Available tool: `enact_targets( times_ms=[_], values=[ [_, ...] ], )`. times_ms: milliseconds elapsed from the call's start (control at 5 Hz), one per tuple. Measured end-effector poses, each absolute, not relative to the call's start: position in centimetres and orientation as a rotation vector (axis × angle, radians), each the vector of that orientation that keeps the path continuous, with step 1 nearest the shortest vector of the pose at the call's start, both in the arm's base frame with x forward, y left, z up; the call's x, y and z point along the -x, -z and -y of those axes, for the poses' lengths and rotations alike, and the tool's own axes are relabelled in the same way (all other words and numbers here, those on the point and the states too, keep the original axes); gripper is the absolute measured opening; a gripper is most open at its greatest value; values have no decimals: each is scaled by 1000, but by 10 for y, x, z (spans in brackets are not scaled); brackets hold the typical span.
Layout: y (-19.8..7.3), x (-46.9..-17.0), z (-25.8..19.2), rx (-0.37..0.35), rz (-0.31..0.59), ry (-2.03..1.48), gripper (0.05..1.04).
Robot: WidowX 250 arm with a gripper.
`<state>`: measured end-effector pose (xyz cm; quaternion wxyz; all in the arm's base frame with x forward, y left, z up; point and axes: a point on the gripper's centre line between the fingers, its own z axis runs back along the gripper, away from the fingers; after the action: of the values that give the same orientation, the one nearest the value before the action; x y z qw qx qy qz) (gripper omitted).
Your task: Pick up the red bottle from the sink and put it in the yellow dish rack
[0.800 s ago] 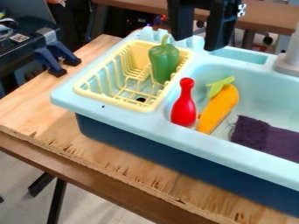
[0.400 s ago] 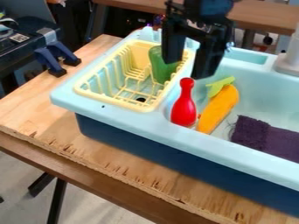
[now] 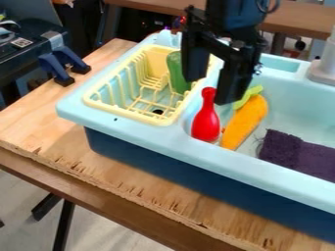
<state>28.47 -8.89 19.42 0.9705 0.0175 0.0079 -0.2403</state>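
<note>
My gripper grabs the narrow top of the bottle next, to move the red bottle (image 3: 206, 120) into the yellow dish rack.
The black gripper (image 3: 208, 91) hangs open from the top edge, its two fingers spread above the red bottle (image 3: 206, 120) near the sink's left end. Nothing is held between them. The left finger partly covers the green pepper (image 3: 175, 73), which stands in the yellow dish rack (image 3: 97, 104). Right of the bottle, an orange carrot-like toy (image 3: 245, 122) with a green top lies in the sink basin, its top partly behind the right finger.
The light blue sink (image 3: 137, 132) sits on a wooden table (image 3: 49, 125). A dark purple cloth (image 3: 298, 156) lies in the basin. A grey faucet (image 3: 324, 66) stands at the right edge, and blue clamps (image 3: 63, 66) are at the upper left.
The gripper has come down and slightly left from the top edge, toward the red bottle, and now covers part of the pepper. The toys have not moved.
</note>
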Motion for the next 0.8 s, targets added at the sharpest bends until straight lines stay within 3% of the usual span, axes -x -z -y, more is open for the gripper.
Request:
enact_targets(
  times_ms=[200, 400, 800],
  values=[
    [-189, -286, 77, 7, -28, 458, 1006],
    [-184, -288, 59, 5, -37, 406, 1006],
    [-154, -298, 59, 94, -67, 481, 1006]
  ],
)
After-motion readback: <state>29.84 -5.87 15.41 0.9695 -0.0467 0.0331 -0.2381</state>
